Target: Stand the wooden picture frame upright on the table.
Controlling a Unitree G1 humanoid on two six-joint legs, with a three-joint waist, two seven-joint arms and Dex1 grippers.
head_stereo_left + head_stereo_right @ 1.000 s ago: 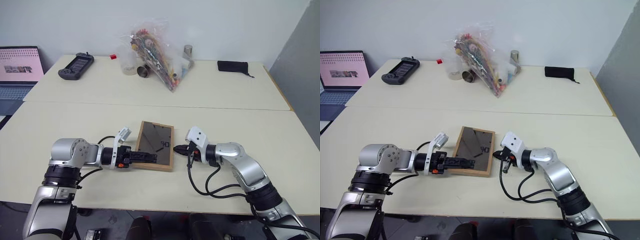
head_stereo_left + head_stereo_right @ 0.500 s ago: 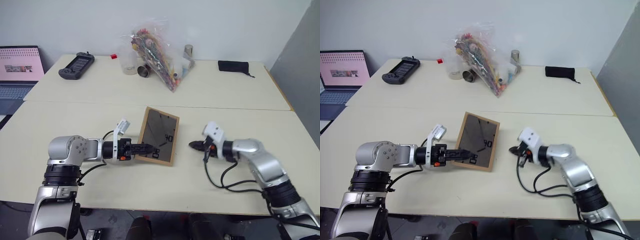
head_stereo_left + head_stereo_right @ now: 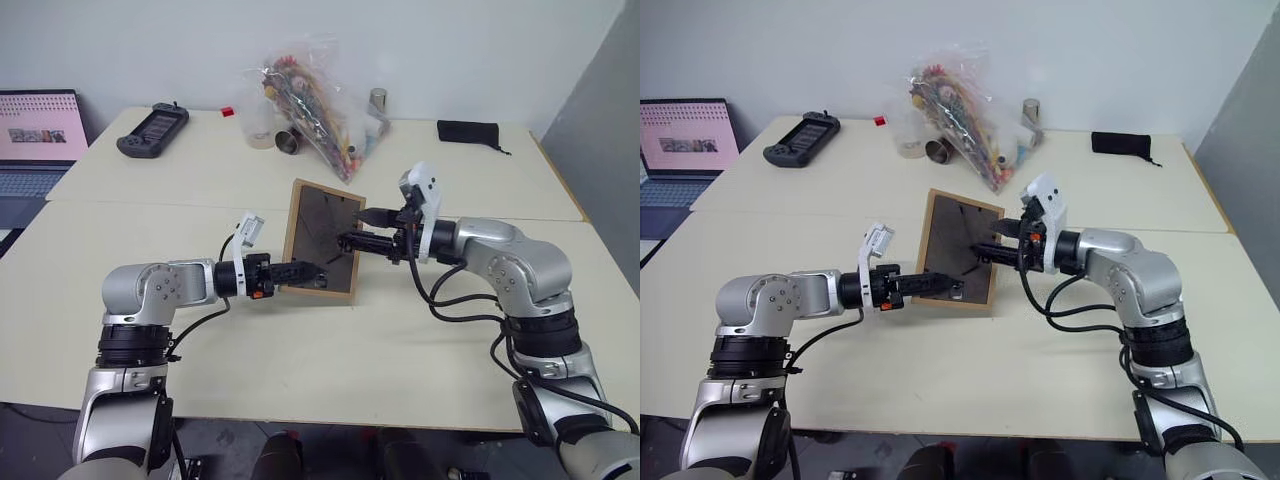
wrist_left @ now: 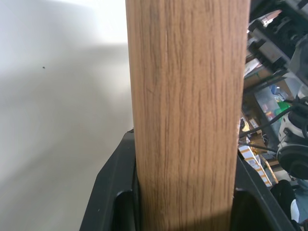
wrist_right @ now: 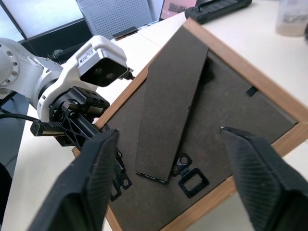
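My right gripper takes hold of the picture frame (image 3: 320,225) by its wooden side bar (image 3: 355,276) next, to stand the picture frame upright.
The wooden picture frame (image 3: 320,225) is held at a shallow tilt near the middle of the table (image 3: 300,370), its dark grey back with the folded stand (image 5: 168,110) facing me. I cannot tell whether its lower edge touches the tabletop. My left gripper (image 3: 303,270) is shut on the frame's lower left edge; in the left wrist view the wood rim (image 4: 187,72) sits between the black fingers (image 4: 115,192). My right gripper (image 3: 352,228) is open at the frame's right side, level with its back, and holds nothing. The picture side is hidden.
At the back of the table lie a clear plastic bag of items (image 3: 310,100), a metal cup (image 3: 287,143), a black handheld console (image 3: 152,130) and a black pouch (image 3: 467,132). A laptop (image 3: 35,135) stands at the far left. Bare tabletop lies in front of the frame.
The left gripper moved the frame toward the back of the table, tilting it up a little. The right gripper rose from the table beside the frame, opened wide and came up to the frame's back.
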